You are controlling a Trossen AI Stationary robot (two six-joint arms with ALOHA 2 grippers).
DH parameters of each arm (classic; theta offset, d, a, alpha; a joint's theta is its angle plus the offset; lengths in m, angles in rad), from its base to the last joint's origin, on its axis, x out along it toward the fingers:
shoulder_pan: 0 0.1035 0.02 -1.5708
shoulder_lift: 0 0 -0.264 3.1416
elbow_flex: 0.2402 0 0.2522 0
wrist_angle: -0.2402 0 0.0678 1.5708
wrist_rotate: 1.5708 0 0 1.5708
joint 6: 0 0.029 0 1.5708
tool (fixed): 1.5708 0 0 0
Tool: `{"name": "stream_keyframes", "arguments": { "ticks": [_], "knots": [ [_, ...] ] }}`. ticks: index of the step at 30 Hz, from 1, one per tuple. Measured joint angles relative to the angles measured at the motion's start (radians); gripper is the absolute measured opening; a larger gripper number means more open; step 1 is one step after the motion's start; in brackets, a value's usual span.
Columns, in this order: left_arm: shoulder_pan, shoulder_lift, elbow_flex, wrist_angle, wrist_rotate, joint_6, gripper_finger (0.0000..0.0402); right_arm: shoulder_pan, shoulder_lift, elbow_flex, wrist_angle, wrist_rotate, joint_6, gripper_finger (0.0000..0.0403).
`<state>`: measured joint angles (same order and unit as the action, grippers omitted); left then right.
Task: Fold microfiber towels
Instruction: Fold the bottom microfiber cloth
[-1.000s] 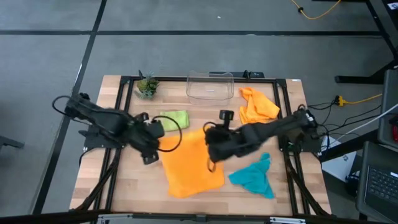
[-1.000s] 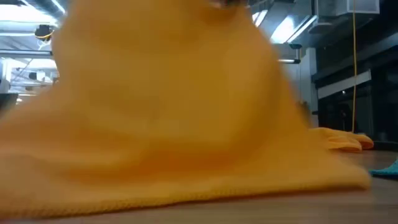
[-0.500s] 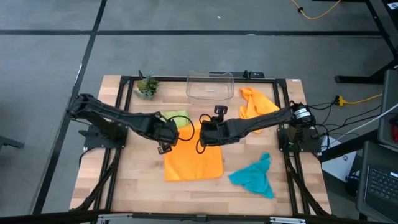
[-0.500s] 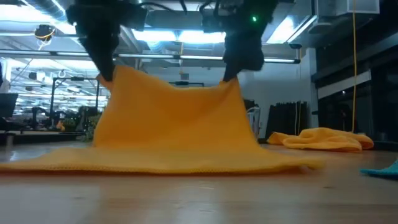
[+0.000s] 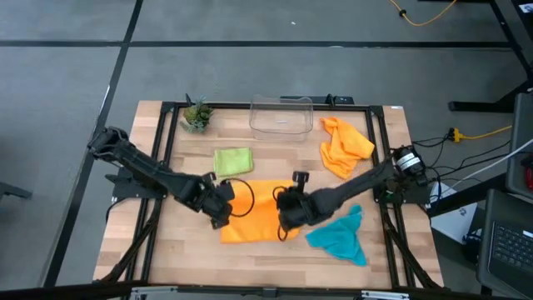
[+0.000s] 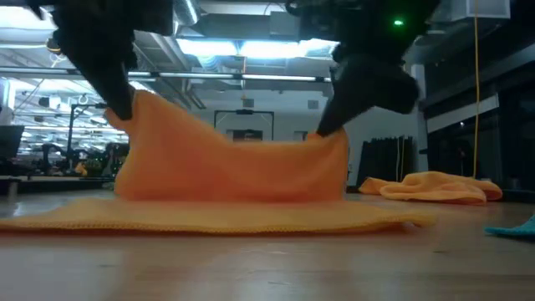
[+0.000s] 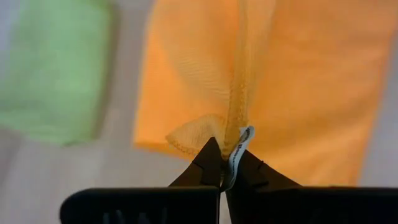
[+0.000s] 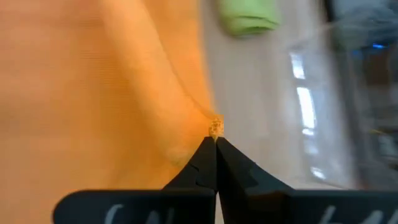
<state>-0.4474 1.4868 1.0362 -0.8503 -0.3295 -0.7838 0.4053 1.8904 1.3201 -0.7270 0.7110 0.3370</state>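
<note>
The orange towel's labelled corner (image 7: 240,146) comes down to the lower layer's near edge (image 7: 368,140), before my left gripper releases it. The corner still hangs short of that edge.
An orange towel (image 5: 254,212) lies mid-table. Its lower layer (image 6: 209,219) rests flat on the wood and its upper part is held up by two corners. My left gripper (image 5: 219,210) is shut on the left corner, and my right gripper (image 5: 286,221) is shut on the right corner. A folded lime green towel (image 5: 233,160) lies flat behind it. A second orange towel (image 5: 344,146) lies crumpled at the far right. A teal towel (image 5: 340,237) lies crumpled at the near right. My left gripper pinches the orange towel's left raised corner (image 7: 233,144), by its white label, between the two fingertips, coming from above. The corner is held above the table and the cloth slopes down from it to the lying layer. My right gripper pinches the right raised corner (image 8: 215,127) at its fingertips, slanting down from the right. That corner (image 6: 328,139) is lower than the left one, and the cloth's top edge sags slack between the two.
A clear plastic bin (image 5: 281,115) stands at the far edge, with a small potted plant (image 5: 196,115) to its left. Bare wood shows along the near edge and at the table's left.
Both grippers first went toward the far edge, which set the towel's lower part down flat. They then came back toward the near edge and lower with the two held corners. The raised part now bends over the lying layer, which stayed in place.
</note>
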Motion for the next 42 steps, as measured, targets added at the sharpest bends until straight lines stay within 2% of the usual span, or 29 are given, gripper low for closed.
{"name": "stream_keyframes", "arguments": {
  "ticks": [3, 10, 17, 20, 23, 30, 35, 38, 42],
  "knots": [
    [-0.045, 0.0, -0.059, 0.123, 0.001, -0.044, 0.0, 0.045, 0.0, -0.051, 0.084, -0.045, 0.026, 0.0],
    [-0.144, 0.0, -0.151, 0.222, 0.003, -0.164, 0.0, 0.134, 0.0, -0.085, 0.123, -0.054, 0.11, 0.0],
    [-0.192, 0.0, -0.221, 0.389, 0.043, -0.186, 0.0, 0.154, 0.0, -0.119, 0.177, -0.111, 0.171, 0.0001],
    [-0.201, 0.0, -0.239, 0.445, 0.072, -0.187, 0.0, 0.153, 0.0, -0.132, 0.194, -0.138, 0.193, 0.0015],
    [-0.203, 0.0, -0.247, 0.471, 0.091, -0.218, 0.0006, 0.156, 0.0, -0.132, 0.209, -0.159, 0.226, 0.0046],
    [-0.209, 0.0, -0.25, 0.47, 0.127, -0.237, 0.0059, 0.174, 0.0, -0.128, 0.235, -0.252, 0.279, 0.0123],
    [-0.21, 0.0, -0.25, 0.491, 0.135, -0.237, 0.0108, 0.185, 0.0, -0.127, 0.24, -0.337, 0.314, 0.0155],
    [-0.215, 0.0, -0.25, 0.531, 0.138, -0.235, 0.0132, 0.194, 0.0, -0.127, 0.24, -0.322, 0.335, 0.0163],
    [-0.215, 0.0, -0.25, 0.546, 0.138, -0.237, 0.0148, 0.195, 0.0, -0.127, 0.239, -0.2, 0.365, 0.0165]
  ]
}}
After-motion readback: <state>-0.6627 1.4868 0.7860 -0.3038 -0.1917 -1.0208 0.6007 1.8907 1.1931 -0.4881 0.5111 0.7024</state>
